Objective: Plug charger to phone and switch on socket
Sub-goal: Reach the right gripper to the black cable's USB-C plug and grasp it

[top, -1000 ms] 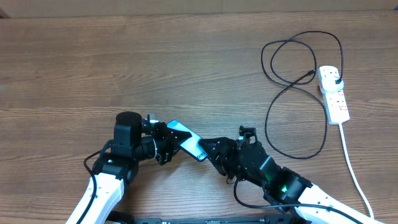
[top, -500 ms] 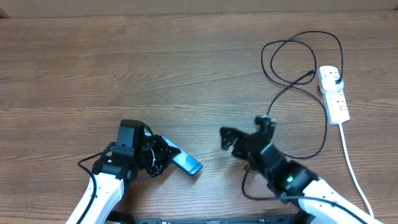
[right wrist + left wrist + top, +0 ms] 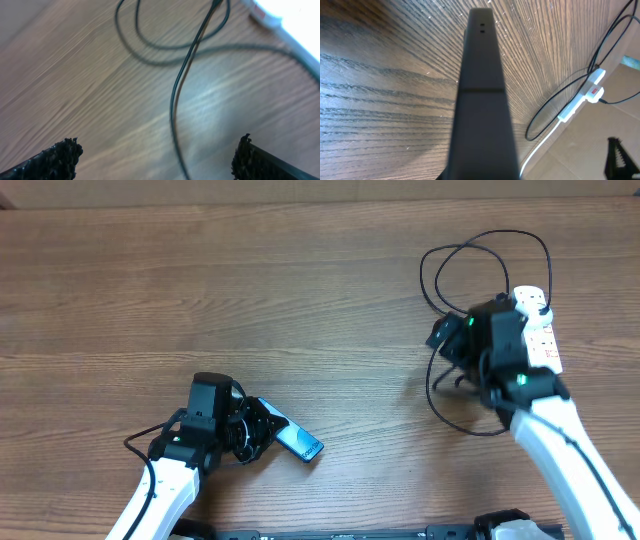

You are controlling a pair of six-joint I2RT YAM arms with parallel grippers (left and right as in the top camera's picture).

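Observation:
Next, my right gripper grips the charger cable just behind its loose end, pointing forward, which leaves that end of the cable free to plug into the phone [image 3: 299, 443].
The phone [image 3: 299, 443] sits low on the left, blue face up, with my left gripper [image 3: 268, 432] shut on its left end. In the left wrist view its dark edge [image 3: 480, 90] fills the middle and hides the fingers. My right gripper [image 3: 447, 338] hangs wide open over the charger [image 3: 422, 272] cable loops, just left of the socket [image 3: 545, 345]. The charger's white plug [image 3: 541, 302] sits in the socket's far end. In the right wrist view the cable [image 3: 179, 85] runs between the spread fingertips [image 3: 60, 152] without touching them, and the gripper [image 3: 157, 155] holds nothing.
The socket's thick white cord [image 3: 570, 455] runs down the right side towards the table's front edge. The cable's lower loop [image 3: 470, 430] lies under my right arm. Bare wooden tabletop [image 3: 250, 290] spans the left and middle.
My right gripper let go of the phone, opened wide and swung right and away to the cable by the socket. The left gripper drew the phone slightly back and keeps hold.

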